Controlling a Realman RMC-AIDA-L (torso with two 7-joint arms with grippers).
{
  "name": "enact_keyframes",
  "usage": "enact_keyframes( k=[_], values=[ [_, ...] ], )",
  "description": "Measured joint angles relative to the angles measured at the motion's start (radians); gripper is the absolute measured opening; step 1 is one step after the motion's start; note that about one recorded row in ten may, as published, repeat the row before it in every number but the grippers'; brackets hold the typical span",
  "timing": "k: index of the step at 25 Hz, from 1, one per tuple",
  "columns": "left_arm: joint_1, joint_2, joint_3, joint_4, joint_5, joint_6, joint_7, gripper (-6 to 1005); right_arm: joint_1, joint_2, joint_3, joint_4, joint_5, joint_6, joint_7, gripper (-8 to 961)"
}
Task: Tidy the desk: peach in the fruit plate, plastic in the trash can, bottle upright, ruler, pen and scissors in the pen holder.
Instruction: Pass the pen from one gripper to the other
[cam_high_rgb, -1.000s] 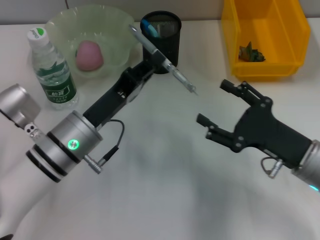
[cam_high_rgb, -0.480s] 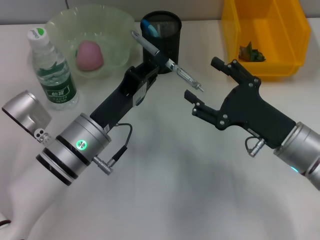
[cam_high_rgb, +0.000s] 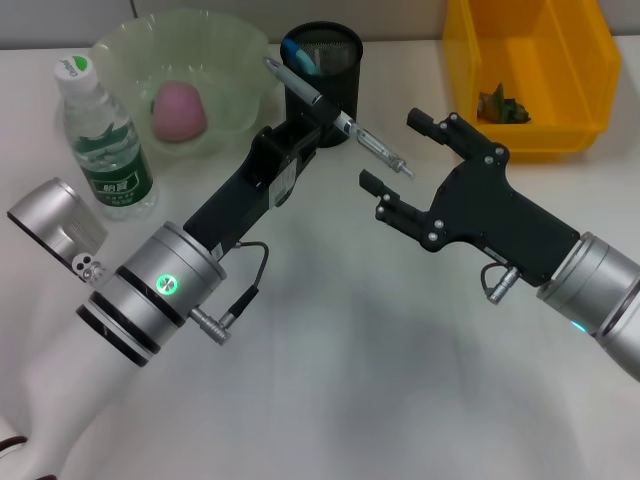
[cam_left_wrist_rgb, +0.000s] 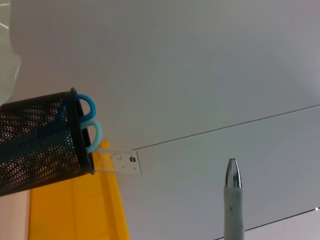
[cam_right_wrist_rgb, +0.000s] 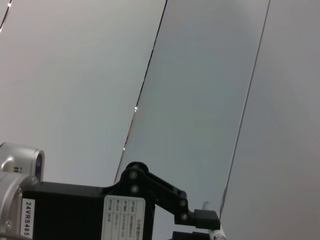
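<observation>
In the head view the pen's back end lies between the right gripper's open fingers, so it is now time to close on the pen's back end (cam_high_rgb: 396, 161).
My left gripper (cam_high_rgb: 318, 118) is shut on the silver pen (cam_high_rgb: 372, 150) and holds it slanted in the air just in front of the black mesh pen holder (cam_high_rgb: 330, 75). The pen's end (cam_left_wrist_rgb: 232, 190) also shows in the left wrist view. My right gripper (cam_high_rgb: 392, 150) is open, and the pen's back end lies between its fingers. The scissors (cam_high_rgb: 299, 52) and the ruler (cam_left_wrist_rgb: 119, 164) stand in the pen holder (cam_left_wrist_rgb: 37, 147). The peach (cam_high_rgb: 178, 110) lies in the fruit plate (cam_high_rgb: 215, 38). The bottle (cam_high_rgb: 105, 140) stands upright. The plastic (cam_high_rgb: 503, 105) lies in the yellow trash can (cam_high_rgb: 560, 60).
The white desk (cam_high_rgb: 330, 360) stretches in front of both arms. The bottle stands close to my left forearm (cam_high_rgb: 150, 290). The trash can sits at the back right, behind my right arm (cam_high_rgb: 590, 290).
My right gripper has moved left and toward the back until its open fingers bracket the pen's back end. My left arm has shifted the pen slightly to the right.
</observation>
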Motion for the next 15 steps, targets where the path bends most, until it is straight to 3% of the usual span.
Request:
enact_keyframes(
  k=[2, 15],
  values=[
    [-0.001, 0.000, 0.000, -0.001, 0.000, -0.001, 0.000, 139, 0.002, 0.000, 0.000, 0.000, 0.000, -0.001, 0.000, 775],
    [-0.002, 0.000, -0.004, -0.004, 0.001, -0.006, -0.001, 140, 0.020, 0.000, 0.009, 0.003, 0.002, 0.001, -0.001, 450]
  ],
)
